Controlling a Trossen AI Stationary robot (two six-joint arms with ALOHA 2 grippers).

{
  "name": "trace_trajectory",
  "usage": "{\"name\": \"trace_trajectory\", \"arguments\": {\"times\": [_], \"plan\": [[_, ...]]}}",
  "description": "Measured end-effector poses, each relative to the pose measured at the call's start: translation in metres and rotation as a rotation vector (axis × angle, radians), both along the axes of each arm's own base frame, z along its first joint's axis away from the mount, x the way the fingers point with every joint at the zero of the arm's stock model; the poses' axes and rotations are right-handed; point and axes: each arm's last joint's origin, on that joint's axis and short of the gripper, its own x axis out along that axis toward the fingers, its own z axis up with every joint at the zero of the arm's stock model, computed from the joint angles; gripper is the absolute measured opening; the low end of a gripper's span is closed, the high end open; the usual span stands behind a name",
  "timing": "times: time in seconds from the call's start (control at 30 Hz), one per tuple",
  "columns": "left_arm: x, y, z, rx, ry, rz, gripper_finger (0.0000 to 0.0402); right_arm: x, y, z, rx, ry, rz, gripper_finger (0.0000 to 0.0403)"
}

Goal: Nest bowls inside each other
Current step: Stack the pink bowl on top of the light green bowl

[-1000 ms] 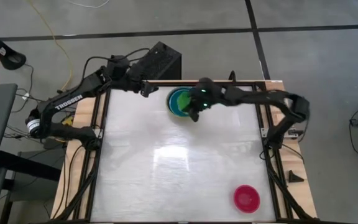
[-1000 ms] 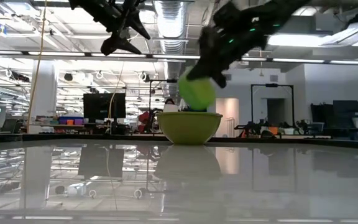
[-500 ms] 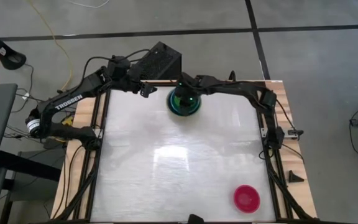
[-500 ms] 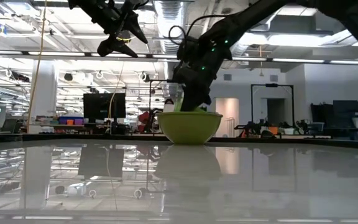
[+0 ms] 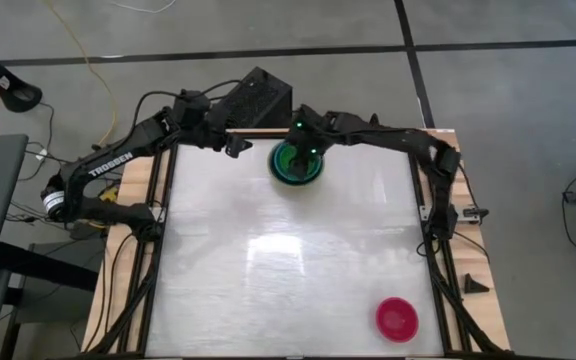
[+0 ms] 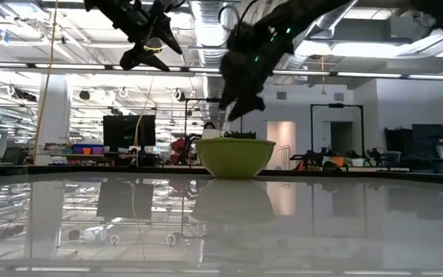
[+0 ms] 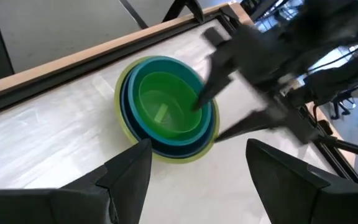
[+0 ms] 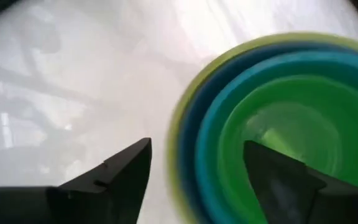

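Note:
My right gripper grabs the magenta-pink bowl by its rim (image 5: 415, 314) next. Then the bowl nests inside the bright green bowl.
At the table's far edge the bright green bowl (image 7: 165, 111) sits innermost in a stack, inside the teal bowl (image 8: 229, 118), the dark blue bowl (image 7: 129, 102) and the olive-green bowl (image 6: 234, 156). My right gripper (image 6: 229, 112) hangs open just above the stack's rim, touching nothing. My left gripper (image 5: 233, 146) waits open, raised to the left of the stack. The magenta-pink bowl (image 5: 397, 319) stands alone on the table at the near right corner.
A black box (image 5: 253, 100) stands just beyond the table's far edge behind the stack. The wide white tabletop (image 5: 268, 260) stretches between the stack and the magenta-pink bowl.
My right gripper carried the bright green bowl toward the table's left and down into the stack, opened and let it go, then rose a little above the rim. The bright green bowl now rests inside the teal bowl.

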Motion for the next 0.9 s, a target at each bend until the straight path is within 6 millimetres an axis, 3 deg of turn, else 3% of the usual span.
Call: {"name": "trace_trajectory", "arguments": {"times": [0.1,0.2,0.37,0.5,0.73,0.9], "plan": [[-0.001,-0.001,-0.002,0.003,0.028,-0.014,0.0250,-0.016,0.019,0.026,0.024,0.001,0.032,0.0299],[-0.001,-0.003,-0.005,0.006,0.063,-0.036,0.0250,-0.036,0.050,0.054,0.035,0.026,0.085,0.0297],[0.001,-0.010,-0.008,0.018,0.102,-0.086,0.0250,-0.079,0.123,0.099,0.030,0.082,0.158,0.0291],[0.004,-0.015,-0.008,0.032,0.113,-0.120,0.0250,-0.122,0.184,0.124,-0.008,0.139,0.138,0.0291],[0.008,-0.021,-0.007,0.049,0.104,-0.152,0.0250,-0.189,0.269,0.138,0.078,0.176,-0.062,0.0291],[0.012,-0.025,-0.006,0.060,0.091,-0.172,0.0250,-0.222,0.323,0.111,0.138,0.184,-0.224,0.0291]]}}
